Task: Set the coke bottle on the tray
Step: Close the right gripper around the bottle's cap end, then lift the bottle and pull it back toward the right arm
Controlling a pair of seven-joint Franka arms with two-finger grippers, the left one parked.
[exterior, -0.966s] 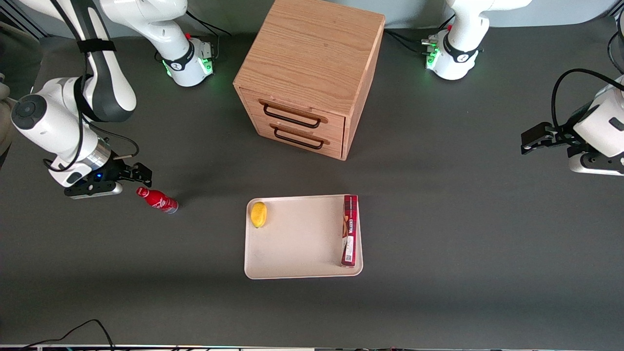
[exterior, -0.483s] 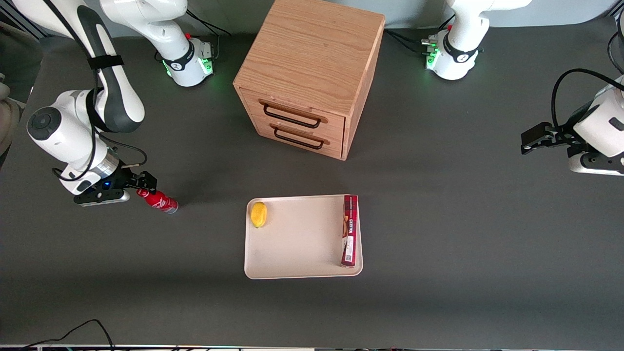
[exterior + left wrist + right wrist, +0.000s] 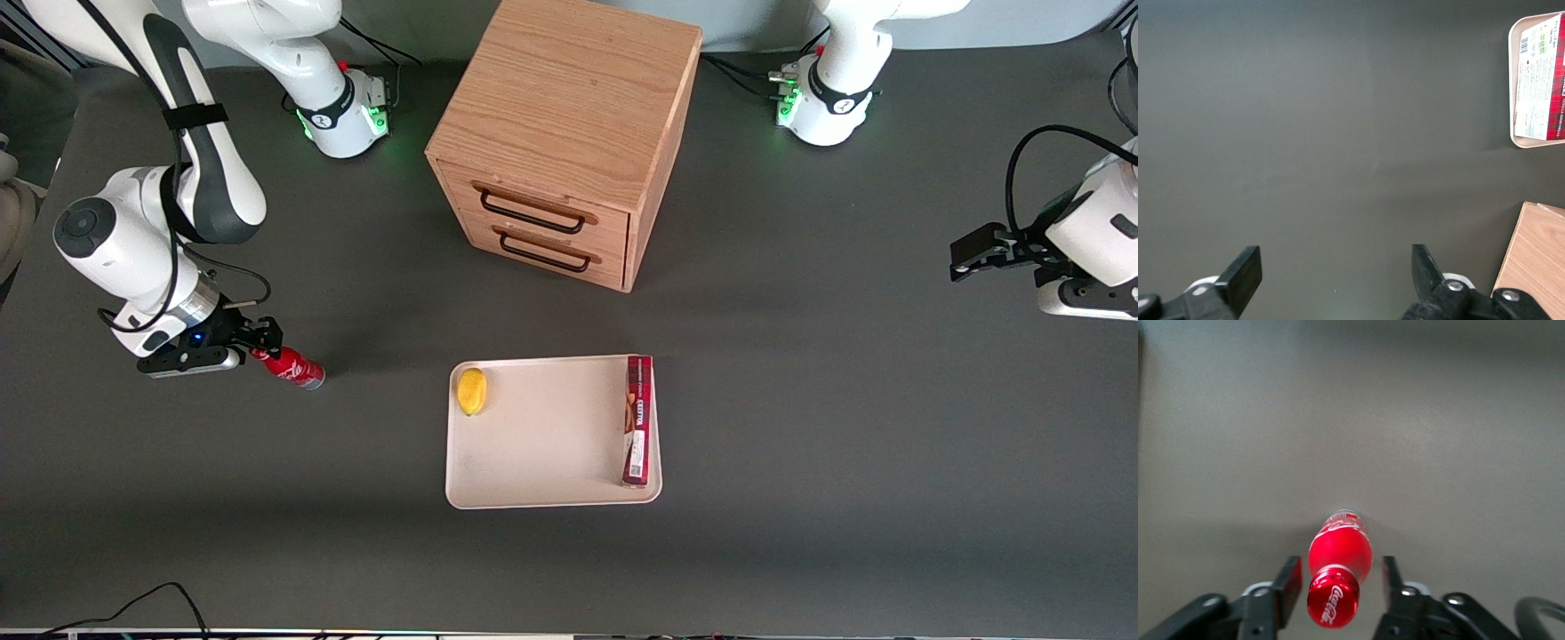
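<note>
The coke bottle should next be grabbed by my gripper at its cap end (image 3: 262, 354), so that the coke bottle's silvery base (image 3: 312, 380) stays free to meet the tray.
The coke bottle (image 3: 292, 366), small and red with a red cap and silvery base, stands on the dark table toward the working arm's end, well apart from the cream-beige tray (image 3: 542, 444). My gripper (image 3: 259, 342) is open around the bottle's cap and neck, one finger on each side with small gaps. In the right wrist view the bottle (image 3: 1338, 567) sits between the two fingers (image 3: 1290, 583), cap toward the camera, and the gripper (image 3: 1340, 583) is not touching it.
A yellow lemon-like fruit (image 3: 471, 390) and a long red box (image 3: 637, 420) lie on the tray. A wooden drawer cabinet (image 3: 564, 138) stands farther from the front camera than the tray. The red box and tray corner show in the left wrist view (image 3: 1538, 80).
My gripper moved toward the bottle from above and now straddles its cap. The bottle has not moved.
</note>
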